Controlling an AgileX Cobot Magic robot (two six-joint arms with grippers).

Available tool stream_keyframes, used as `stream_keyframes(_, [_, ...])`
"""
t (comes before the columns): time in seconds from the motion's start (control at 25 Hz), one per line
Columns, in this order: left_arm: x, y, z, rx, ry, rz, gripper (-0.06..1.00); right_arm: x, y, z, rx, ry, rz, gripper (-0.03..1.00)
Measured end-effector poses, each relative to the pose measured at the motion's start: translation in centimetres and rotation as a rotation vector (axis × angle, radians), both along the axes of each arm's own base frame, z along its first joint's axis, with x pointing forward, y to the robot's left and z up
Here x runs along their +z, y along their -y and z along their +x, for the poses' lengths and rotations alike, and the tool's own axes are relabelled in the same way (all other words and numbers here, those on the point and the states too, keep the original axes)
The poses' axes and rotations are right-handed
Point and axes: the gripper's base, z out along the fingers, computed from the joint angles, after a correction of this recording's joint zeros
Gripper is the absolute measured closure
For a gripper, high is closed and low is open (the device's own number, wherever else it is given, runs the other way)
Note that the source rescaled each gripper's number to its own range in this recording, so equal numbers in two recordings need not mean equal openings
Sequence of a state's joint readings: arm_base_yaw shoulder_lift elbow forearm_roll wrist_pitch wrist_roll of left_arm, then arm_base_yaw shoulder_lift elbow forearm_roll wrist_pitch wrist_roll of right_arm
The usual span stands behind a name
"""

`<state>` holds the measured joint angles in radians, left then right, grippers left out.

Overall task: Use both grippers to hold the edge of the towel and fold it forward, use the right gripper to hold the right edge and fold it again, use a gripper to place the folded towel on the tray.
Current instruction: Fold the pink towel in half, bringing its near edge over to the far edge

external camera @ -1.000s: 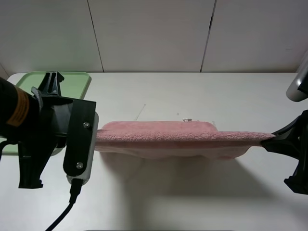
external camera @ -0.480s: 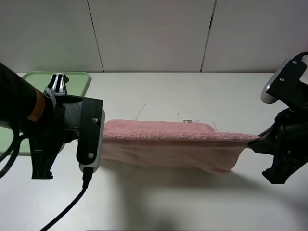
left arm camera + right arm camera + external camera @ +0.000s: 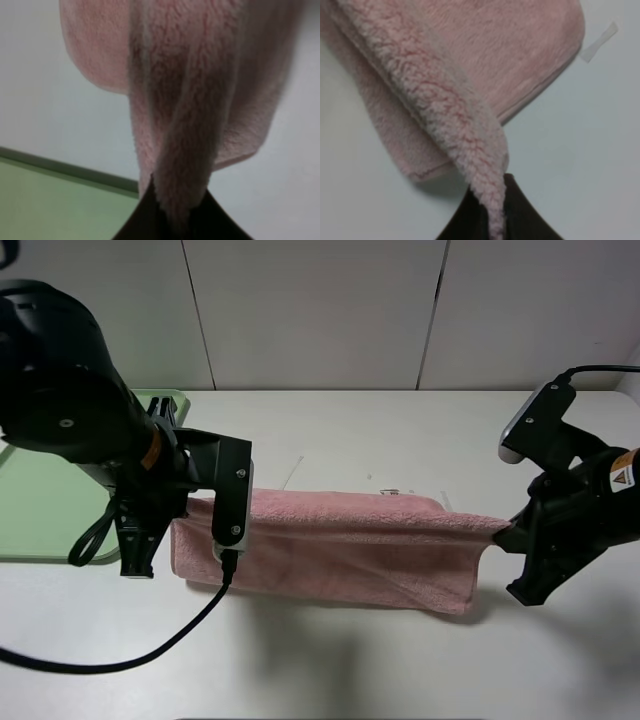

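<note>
The towel's held edge [image 3: 350,525] hangs above and short of the towel's far edge [image 3: 410,499]. My left gripper now keeps hold of the towel until the held edge is lowered there.
The pink towel [image 3: 340,550] hangs stretched between both grippers just above the white table, its lower part draped down to the surface. My left gripper [image 3: 190,508] is shut on the towel's left edge. The left wrist view shows the fluffy cloth [image 3: 180,100] pinched between dark fingers [image 3: 145,222]. At the other end, my right gripper [image 3: 505,530] is shut on the right edge, and its wrist view shows the towel [image 3: 470,135] clamped by black fingers [image 3: 520,215]. The light green tray [image 3: 50,505] lies at the left, partly behind the left arm.
A small loop tag [image 3: 390,490] sticks up at the towel's far edge. A thin pale mark [image 3: 291,474] lies on the table behind the towel. A black cable [image 3: 150,645] trails from the left arm across the near table. The wall [image 3: 320,310] closes the back.
Both grippers have come down toward the table and a little closer together, still holding the towel's edge. The towel now hangs as a taller sheet between them.
</note>
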<state>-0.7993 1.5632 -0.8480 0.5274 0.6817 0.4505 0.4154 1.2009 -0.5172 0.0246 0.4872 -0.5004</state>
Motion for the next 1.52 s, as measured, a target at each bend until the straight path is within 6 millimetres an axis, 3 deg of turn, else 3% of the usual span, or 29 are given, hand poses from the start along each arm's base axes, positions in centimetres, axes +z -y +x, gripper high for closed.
stream_keyframes(0.44, [-3.3, -0.6, 3.2, 0.009, -0.035, -0.004, 0.94, -2.4, -0.4, 3.2, -0.006, 0.048, -0.016, 0.97])
stream_keyframes(0.72, [-4.2, -0.4, 4.5, -0.002, -0.029, -0.031, 0.94, -3.1, -0.2, 5.3, -0.017, 0.059, -0.034, 0.97])
stream_keyframes(0.96, [-4.8, -0.6, 5.5, 0.017, -0.035, -0.029, 0.94, -3.9, -0.5, 6.2, 0.001, 0.062, -0.044, 0.97])
stream_keyframes(1.44, [-4.9, -0.5, 5.6, 0.016, -0.036, -0.030, 0.94, -3.9, -0.6, 6.4, 0.019, 0.085, -0.050, 0.97])
stream_keyframes(1.52, [-4.9, -0.5, 5.5, 0.017, -0.037, -0.029, 0.90, -3.9, -0.6, 6.4, 0.019, 0.084, -0.050, 0.89])
